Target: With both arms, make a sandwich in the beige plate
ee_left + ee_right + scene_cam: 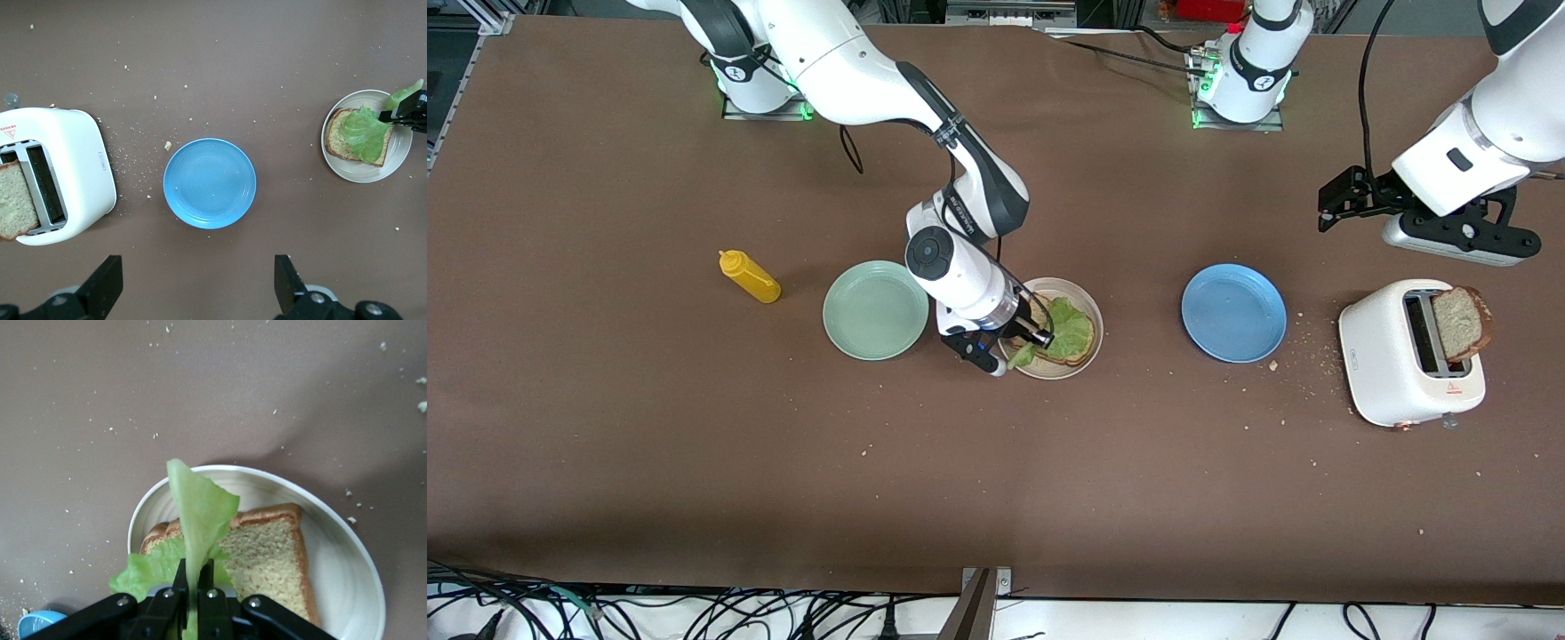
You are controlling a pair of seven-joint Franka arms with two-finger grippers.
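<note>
My right gripper should open now. The lettuce leaf (200,507) is hanging over the bread slice (267,560) inside the plate, so the leaf would lie there.
The beige plate (1097,331) (347,543) holds one slice of brown bread (1079,359) (267,553) with a green lettuce leaf (1069,329) (200,507) partly lying on it. My right gripper (1021,349) (193,572) is low over the plate's edge, shut on one end of the leaf, which stands up between the fingers. A second bread slice (1461,322) (15,200) sticks out of the white toaster (1392,360) (73,167). High over the table beside the toaster, my left gripper (1341,203) (198,280) hangs open and holds nothing.
An empty blue plate (1233,312) (209,183) lies between the beige plate and the toaster. A mint green plate (876,309) sits beside the beige plate toward the right arm's end, with a yellow squeeze bottle (749,276) past it. Crumbs dot the table around the toaster.
</note>
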